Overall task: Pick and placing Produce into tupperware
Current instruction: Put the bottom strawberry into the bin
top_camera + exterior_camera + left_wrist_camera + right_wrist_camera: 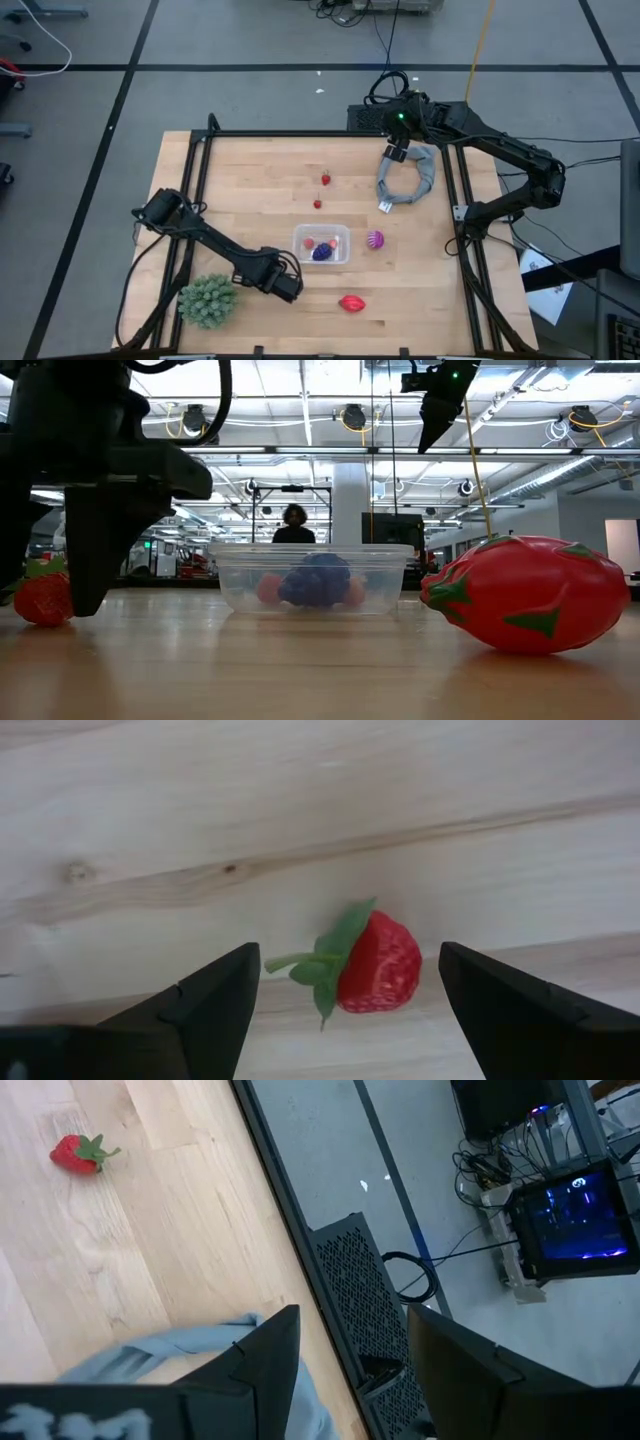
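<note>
My left gripper should close on the strawberry: its fingers are level with the strawberry's red body [380,965], on either side.
A small red strawberry [378,968] with green leaves lies on its side on the wooden table. My left gripper [348,958] points down over it, open, one finger on each side and clear of it. In the low view the strawberry [40,600] shows beside the dark finger [95,530]; in the high view my left gripper [287,285] hides it. The clear tupperware [321,243] holds a dark purple fruit [322,253] and small red pieces. My right gripper [398,152] hangs high at the far right, open and with nothing between its fingers, above a grey cloth ring [410,180].
Two more strawberries [325,179] [318,204] lie beyond the tub. A magenta fruit [375,239] lies right of the tub, and a red oval fruit [351,302] near the front edge. A green spiky ball [208,300] sits at the front left. A black frame [300,133] borders the table.
</note>
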Controlling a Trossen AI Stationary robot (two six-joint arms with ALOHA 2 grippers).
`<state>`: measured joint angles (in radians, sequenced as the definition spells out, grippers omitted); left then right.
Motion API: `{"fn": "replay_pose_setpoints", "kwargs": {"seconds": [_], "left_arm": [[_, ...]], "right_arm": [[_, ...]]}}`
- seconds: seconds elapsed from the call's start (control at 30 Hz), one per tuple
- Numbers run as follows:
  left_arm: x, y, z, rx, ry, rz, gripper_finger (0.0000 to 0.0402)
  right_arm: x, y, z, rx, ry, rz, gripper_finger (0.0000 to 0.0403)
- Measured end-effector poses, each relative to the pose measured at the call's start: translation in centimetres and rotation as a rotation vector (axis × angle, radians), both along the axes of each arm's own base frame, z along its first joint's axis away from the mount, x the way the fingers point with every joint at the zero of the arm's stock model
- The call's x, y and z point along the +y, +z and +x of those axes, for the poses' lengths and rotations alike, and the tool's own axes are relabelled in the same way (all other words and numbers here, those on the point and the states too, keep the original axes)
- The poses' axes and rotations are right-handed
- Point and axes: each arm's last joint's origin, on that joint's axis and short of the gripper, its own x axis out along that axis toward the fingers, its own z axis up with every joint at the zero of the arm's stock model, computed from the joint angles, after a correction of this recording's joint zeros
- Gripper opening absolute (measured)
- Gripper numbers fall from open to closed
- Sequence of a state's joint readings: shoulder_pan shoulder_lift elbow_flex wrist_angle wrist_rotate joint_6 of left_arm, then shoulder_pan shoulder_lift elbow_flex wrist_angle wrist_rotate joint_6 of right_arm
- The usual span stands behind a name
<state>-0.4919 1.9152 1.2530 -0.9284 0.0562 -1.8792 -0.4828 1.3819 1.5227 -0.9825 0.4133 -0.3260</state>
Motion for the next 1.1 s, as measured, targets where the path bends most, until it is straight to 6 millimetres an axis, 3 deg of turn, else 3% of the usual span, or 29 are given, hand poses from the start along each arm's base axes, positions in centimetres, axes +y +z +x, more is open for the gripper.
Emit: {"fn": "replay_pose_setpoints", "kwargs": {"seconds": [0.17,0.7,1.1], "left_arm": [[0.02,0.01,0.01,-0.002,-0.003,0.003,0.0299],[0.01,0.01,0.11,-0.015,-0.006,0.007,0.0182],[0.0,0.02,0.12,-0.017,-0.018,0.006,0.0139]], "right_arm": [[0.0,0.0,0.01,-0.003,-0.003,0.001,0.0177],[0.0,0.01,0.01,-0.004,-0.003,0.001,0.0177],[0.0,0.01,0.01,-0.004,-0.003,0.001,0.0177]]}}
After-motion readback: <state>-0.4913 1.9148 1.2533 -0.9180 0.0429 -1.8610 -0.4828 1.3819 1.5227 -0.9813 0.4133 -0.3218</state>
